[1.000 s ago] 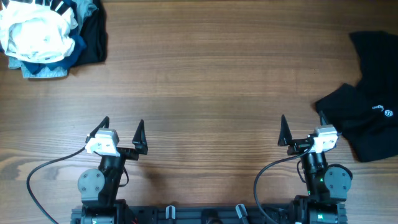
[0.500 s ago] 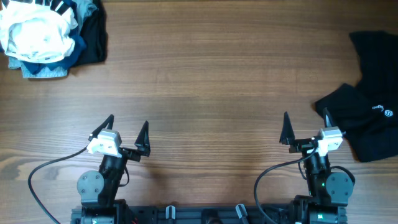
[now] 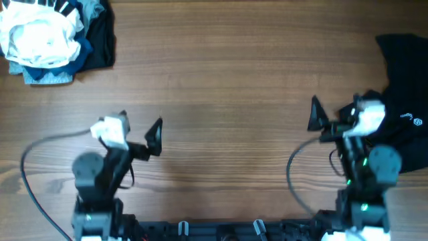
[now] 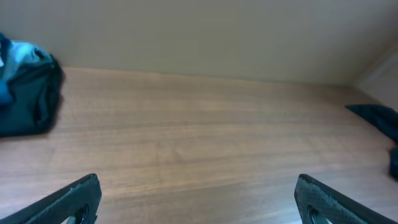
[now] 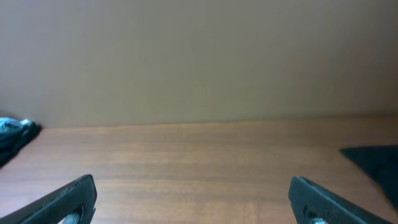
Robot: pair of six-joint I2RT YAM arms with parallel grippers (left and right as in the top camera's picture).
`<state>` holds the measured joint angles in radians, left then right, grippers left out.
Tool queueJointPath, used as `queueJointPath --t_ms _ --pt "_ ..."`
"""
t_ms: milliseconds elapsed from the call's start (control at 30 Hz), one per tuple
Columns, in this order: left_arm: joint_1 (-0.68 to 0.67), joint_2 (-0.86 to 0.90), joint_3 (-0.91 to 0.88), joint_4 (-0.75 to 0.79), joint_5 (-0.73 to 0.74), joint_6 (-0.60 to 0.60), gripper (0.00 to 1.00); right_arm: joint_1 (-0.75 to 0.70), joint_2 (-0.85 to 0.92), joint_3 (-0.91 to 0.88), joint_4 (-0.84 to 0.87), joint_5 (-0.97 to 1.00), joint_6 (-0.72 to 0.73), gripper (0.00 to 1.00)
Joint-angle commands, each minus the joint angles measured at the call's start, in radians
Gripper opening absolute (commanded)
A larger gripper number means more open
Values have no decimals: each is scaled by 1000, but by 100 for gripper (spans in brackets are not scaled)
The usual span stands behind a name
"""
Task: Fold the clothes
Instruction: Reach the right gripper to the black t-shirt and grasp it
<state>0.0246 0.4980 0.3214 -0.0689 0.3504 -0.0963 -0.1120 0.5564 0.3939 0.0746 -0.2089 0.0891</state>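
Observation:
The black garment point(image 3: 404, 73) needs to be pulled out onto the empty table for folding, so my right gripper should next grab it by its edge facing there.
The black garment point(image 3: 404, 73) lies crumpled at the table's right edge, with a small white logo point(image 3: 416, 122) showing. It also shows at the right of the left wrist view point(image 4: 379, 118) and of the right wrist view point(image 5: 376, 158). My right gripper point(image 3: 332, 112) is open and empty, just left of the garment's near part. My left gripper point(image 3: 139, 127) is open and empty over bare wood at the near left, far from the garment. Both wrist views show wide-open fingers point(image 4: 198, 202) point(image 5: 193, 199) with nothing between them.
A pile of white, blue and dark clothes point(image 3: 47, 33) sits at the far left corner, also seen in the left wrist view point(image 4: 25, 93) and the right wrist view point(image 5: 12, 137). The wooden table point(image 3: 227, 80) spans the view. Arm bases and cables line the near edge.
Both arms have lifted and reached farther from the near edge. The right gripper has moved closer to the garment's left edge. Both stay open.

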Motion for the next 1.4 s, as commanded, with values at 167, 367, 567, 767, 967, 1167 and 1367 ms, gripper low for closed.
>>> queueJointPath --t_ms 167,367,567,767,967,1167,1367 --pt "2 497 535 -420 43 -13 100 0 551 532 -443 -63 -30 100" --pt "3 762 686 -518 55 -20 100 -1 817 599 -418 -57 -31 100" --pt "3 883 686 -502 117 -21 100 -55 987 599 -508 278 241 98" --pt "3 903 686 -476 117 -21 100 -177 1130 595 -518 394 354 94" --pt "2 903 686 -467 117 -21 100 -246 1210 595 -440 319 303 89" --pt "2 903 686 -466 117 -21 100 -246 1246 589 -434 301 303 78" --pt "2 903 686 -466 117 -21 100 -246 1297 560 -424 220 303 50"
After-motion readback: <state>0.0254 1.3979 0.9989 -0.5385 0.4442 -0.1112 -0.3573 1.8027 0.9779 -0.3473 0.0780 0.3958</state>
